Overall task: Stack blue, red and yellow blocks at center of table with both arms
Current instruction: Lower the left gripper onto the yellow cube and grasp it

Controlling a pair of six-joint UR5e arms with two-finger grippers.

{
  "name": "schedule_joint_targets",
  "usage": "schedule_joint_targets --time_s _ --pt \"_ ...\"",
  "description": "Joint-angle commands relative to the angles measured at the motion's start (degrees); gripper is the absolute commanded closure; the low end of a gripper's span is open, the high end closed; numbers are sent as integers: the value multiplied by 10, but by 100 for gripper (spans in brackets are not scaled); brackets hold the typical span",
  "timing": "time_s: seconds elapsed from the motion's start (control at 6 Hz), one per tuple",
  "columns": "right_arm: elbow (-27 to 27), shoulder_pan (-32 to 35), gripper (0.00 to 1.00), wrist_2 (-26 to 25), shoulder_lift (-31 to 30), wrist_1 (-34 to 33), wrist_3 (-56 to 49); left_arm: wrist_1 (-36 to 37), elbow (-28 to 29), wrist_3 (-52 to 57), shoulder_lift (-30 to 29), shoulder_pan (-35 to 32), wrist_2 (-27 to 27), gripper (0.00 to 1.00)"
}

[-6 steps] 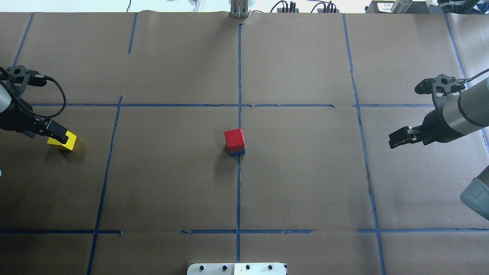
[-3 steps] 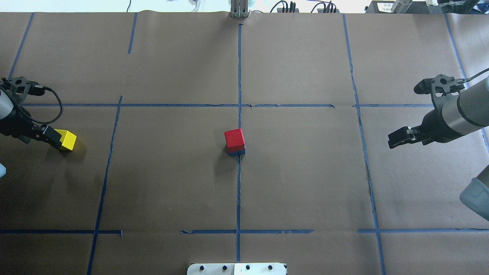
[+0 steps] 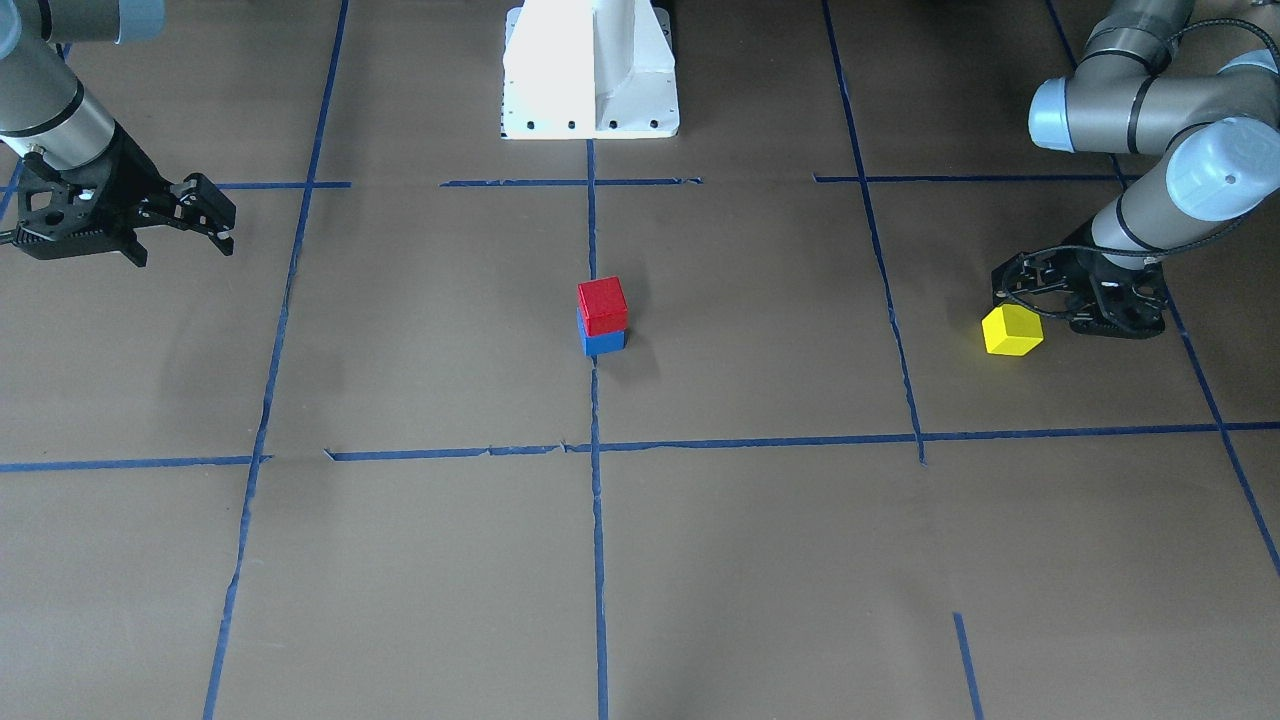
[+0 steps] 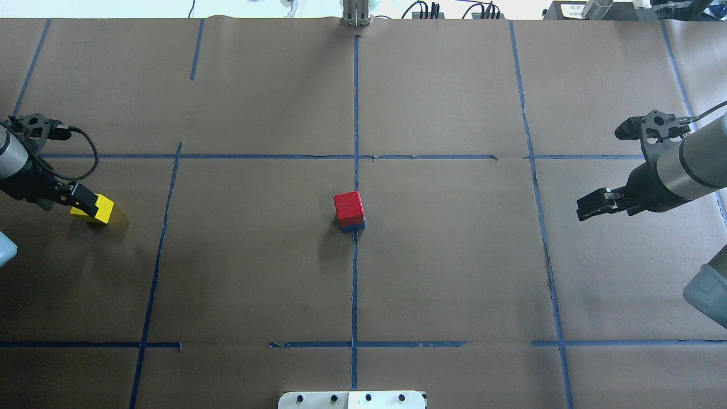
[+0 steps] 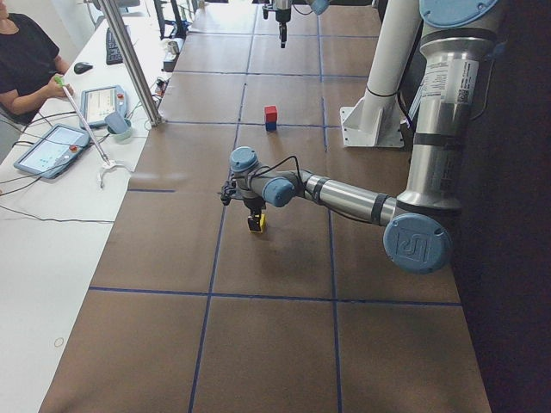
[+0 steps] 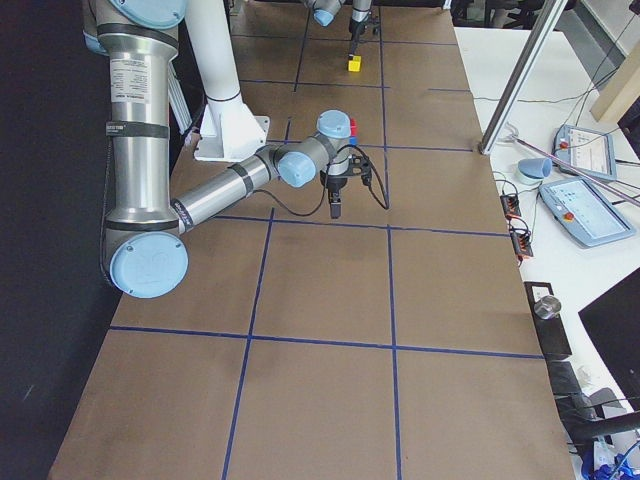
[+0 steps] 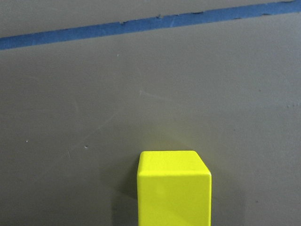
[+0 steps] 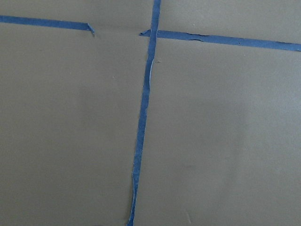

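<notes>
My left gripper's fingers end above the yellow block's top edge (image 3: 1010, 314) (image 7: 174, 175), its sides exposed, so it is too early to close; closing now would miss it. I should lower my left gripper about 3 cm first, then close on the block.
A red block (image 4: 348, 207) sits on a blue block (image 4: 353, 226) at the table's centre, on the middle tape line; the stack also shows in the front view, red (image 3: 602, 303) over blue (image 3: 602, 343). A yellow block (image 4: 101, 210) rests on the paper at the far left. My left gripper (image 4: 81, 200) is low over its left side and looks open; the block fills the bottom of the left wrist view (image 7: 174, 188). My right gripper (image 4: 585, 209) hangs open and empty far to the right, above bare paper.
Brown paper with blue tape lines (image 4: 355, 113) covers the table. The white robot base (image 3: 590, 70) stands at the near edge. A desk with tablets (image 5: 52, 151) and an operator (image 5: 26, 52) lies beyond the far edge.
My left gripper came down lower over the left side of the yellow block. The block and the stack have not moved. The right arm is almost still.
</notes>
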Motion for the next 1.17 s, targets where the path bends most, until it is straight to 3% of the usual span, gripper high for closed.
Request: schedule_joint_targets --time_s 0.0,0.67,0.83,1.0 --pt "0 0 0 0 0 0 0 -1 24 -2 -16 1 0 0" --pt "-3 0 0 0 0 0 1 -6 54 0 -33 15 0 1" --pt "-3 0 0 0 -1 0 1 -6 54 1 -36 15 1 13" --pt "-3 0 0 0 -1 0 0 -6 58 3 -38 19 1 59"
